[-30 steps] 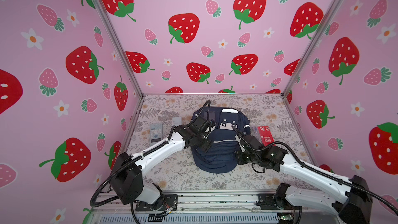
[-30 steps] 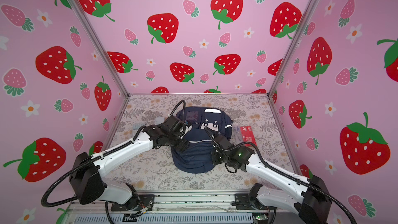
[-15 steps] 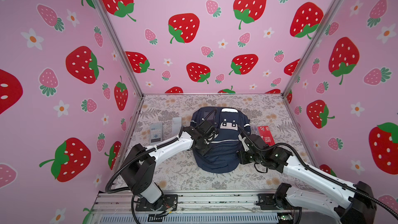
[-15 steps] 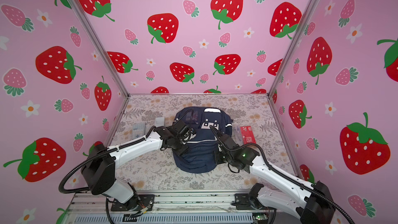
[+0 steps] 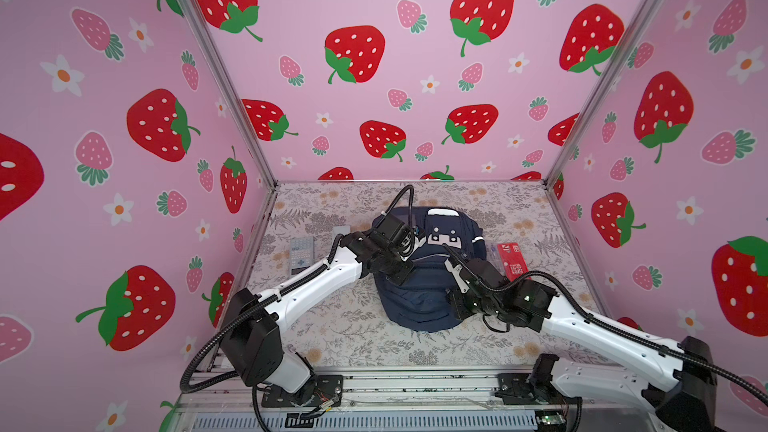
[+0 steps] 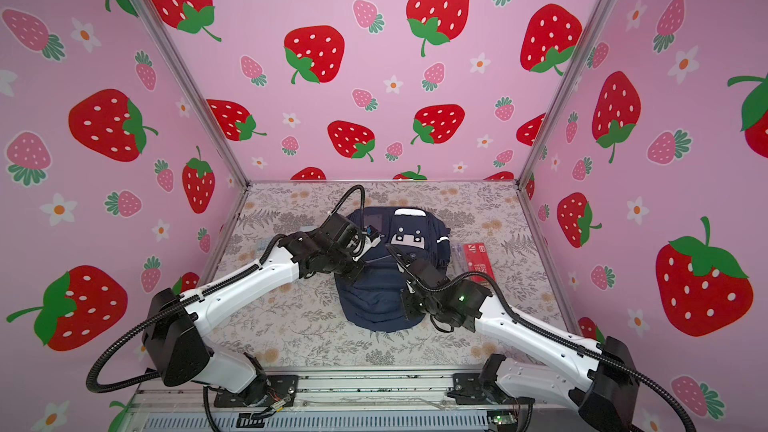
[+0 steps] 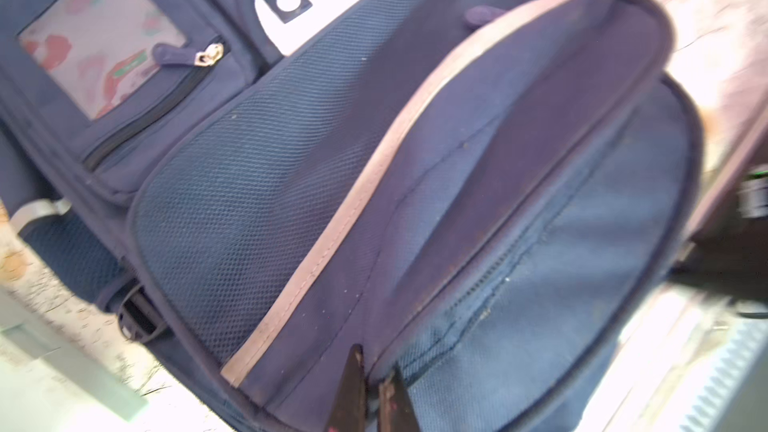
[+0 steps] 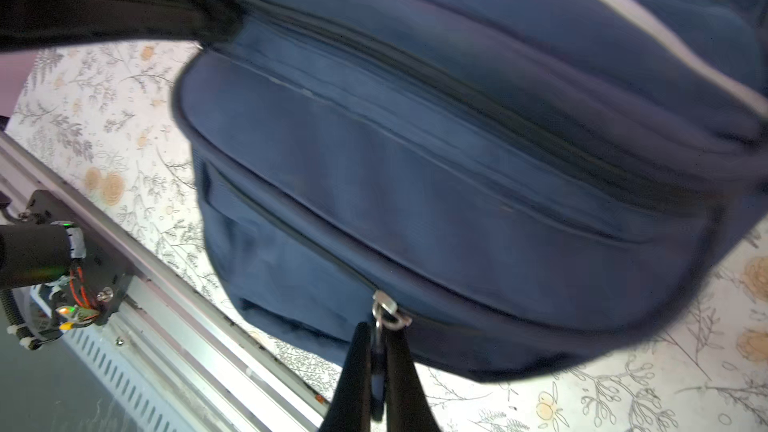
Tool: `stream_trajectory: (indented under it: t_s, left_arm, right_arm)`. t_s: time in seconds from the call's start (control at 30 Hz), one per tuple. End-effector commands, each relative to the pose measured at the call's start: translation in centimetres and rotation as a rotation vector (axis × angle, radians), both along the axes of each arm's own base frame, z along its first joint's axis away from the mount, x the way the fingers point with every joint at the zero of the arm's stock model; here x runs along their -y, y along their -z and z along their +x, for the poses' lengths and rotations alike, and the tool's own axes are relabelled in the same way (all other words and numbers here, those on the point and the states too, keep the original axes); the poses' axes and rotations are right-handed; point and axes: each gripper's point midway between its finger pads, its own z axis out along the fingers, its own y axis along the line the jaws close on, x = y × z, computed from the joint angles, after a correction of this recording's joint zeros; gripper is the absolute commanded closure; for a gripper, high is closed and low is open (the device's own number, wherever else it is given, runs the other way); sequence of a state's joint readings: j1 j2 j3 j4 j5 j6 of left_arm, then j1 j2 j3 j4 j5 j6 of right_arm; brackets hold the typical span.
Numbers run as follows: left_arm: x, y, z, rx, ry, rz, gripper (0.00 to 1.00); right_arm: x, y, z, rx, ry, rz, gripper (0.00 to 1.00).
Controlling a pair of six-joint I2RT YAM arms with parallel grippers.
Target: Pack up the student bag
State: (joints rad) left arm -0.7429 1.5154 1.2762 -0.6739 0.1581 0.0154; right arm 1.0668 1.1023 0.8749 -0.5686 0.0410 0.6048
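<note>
The seam goes on past my right gripper's fingers. I should keep holding the pull tab and first draw it about 8 cm to the left along the seam and about 2 cm down, because it would stay in the middle of the seam if I opened them now.
The student bag (image 5: 419, 292) (image 6: 374, 301), a navy backpack with a white face patch, lies flat in the middle of the floral table. My left gripper (image 5: 403, 272) (image 6: 353, 272) rests on its left side. In the left wrist view its fingers (image 7: 374, 367) are shut, pinching bag fabric beside a zip seam under the silver stripe (image 7: 332, 243). My right gripper (image 5: 453, 311) (image 6: 409, 309) sits at the bag's near right edge. In the right wrist view it (image 8: 378, 342) is shut on the pull tab hanging from a metal zip slider (image 8: 384, 305).
A red booklet (image 5: 513, 257) (image 6: 478, 259) and a clear case (image 5: 492, 251) lie right of the bag. A grey calculator (image 5: 301, 253) lies to its left. The aluminium rail (image 5: 415, 384) runs along the front edge. Pink walls close off three sides.
The left gripper's jaws have closed from wide open onto the bag fabric, and its arm shifted slightly on the bag's left side. The right gripper has kept its hold.
</note>
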Motion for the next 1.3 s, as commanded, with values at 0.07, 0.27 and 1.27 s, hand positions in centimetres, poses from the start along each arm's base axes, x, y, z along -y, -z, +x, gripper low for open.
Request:
stream_trajectory:
  t_s: [0.07, 0.27, 1.27]
  left_arm:
    - [5.1, -6.3, 0.2, 0.019, 0.017, -0.247, 1.00]
    - [7.7, -8.9, -0.8, -0.072, 0.008, -0.462, 1.00]
    - [-12.2, -3.0, 2.3, 0.221, -0.609, -0.082, 0.01]
  right_arm:
    - [-3.7, -0.8, -1.3, -0.019, -0.084, 0.055, 1.00]
    - [-7.0, 2.1, -1.6, -0.055, -0.106, 0.071, 1.00]
    - [0.7, -7.6, 3.6, 0.220, 0.251, 0.256, 0.34]
